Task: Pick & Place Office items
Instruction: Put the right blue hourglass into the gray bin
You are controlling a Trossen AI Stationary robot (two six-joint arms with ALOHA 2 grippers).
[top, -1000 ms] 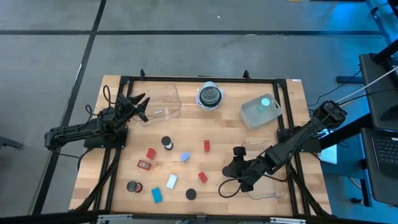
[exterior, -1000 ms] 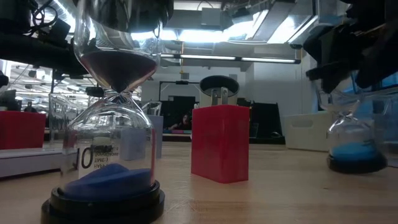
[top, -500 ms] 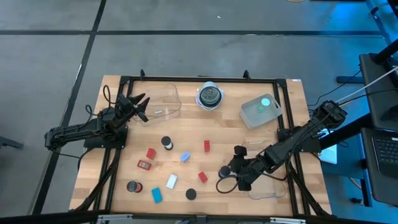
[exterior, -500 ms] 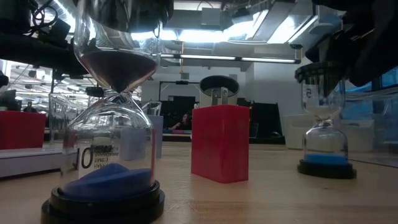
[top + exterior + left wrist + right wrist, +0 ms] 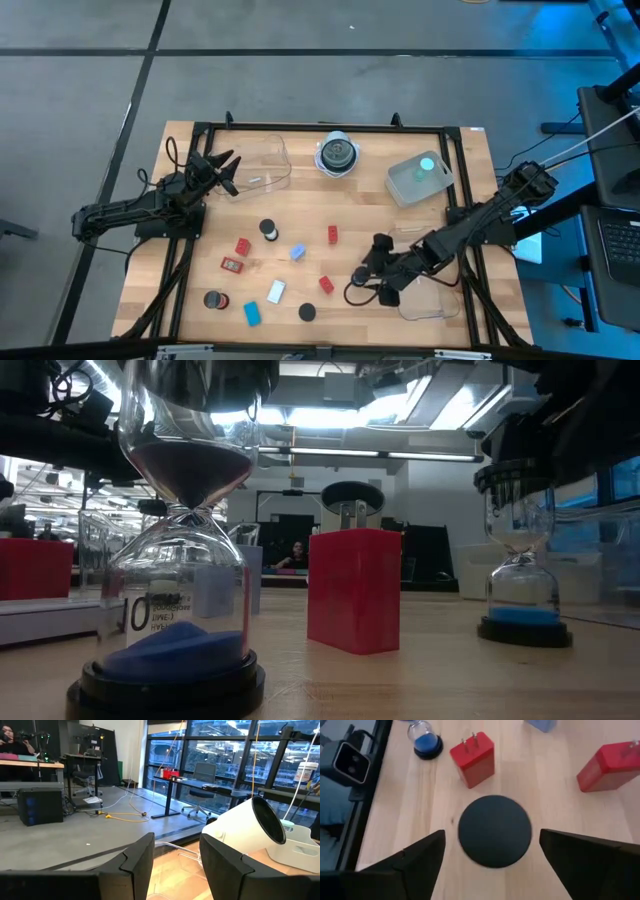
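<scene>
My right gripper grabs the hourglass by its round black top [image 5: 495,831] next, to set it in the grey bin beside the teal-capped piece.
My right gripper [image 5: 366,276] [image 5: 492,852] hangs open above a small hourglass with blue sand [image 5: 522,582], which stands upright on its black base. Its round black top [image 5: 495,830] shows between the two fingers, which stand on either side without touching it. Red plug blocks [image 5: 472,757] [image 5: 326,284], blue blocks [image 5: 252,313], a white block [image 5: 276,291], a red-framed tag [image 5: 232,265] and further black-topped hourglasses [image 5: 269,229] [image 5: 185,560] lie scattered on the table's middle. A teal-topped cylinder [image 5: 428,165] sits in the gray bin. My left gripper [image 5: 228,172] [image 5: 176,865] waits open at the far left.
Clear trays sit at the far left [image 5: 265,165] and the near right [image 5: 432,302], and a gray bin at the far right. A round white-rimmed dark object [image 5: 338,155] stands at the far edge's middle. A black frame rail [image 5: 470,270] runs under my right arm.
My right gripper has moved toward the table's left and slightly toward its near edge. The small blue-sand hourglass has gone with it toward the left and now stands upright on the table, its black top cap showing below the gripper.
</scene>
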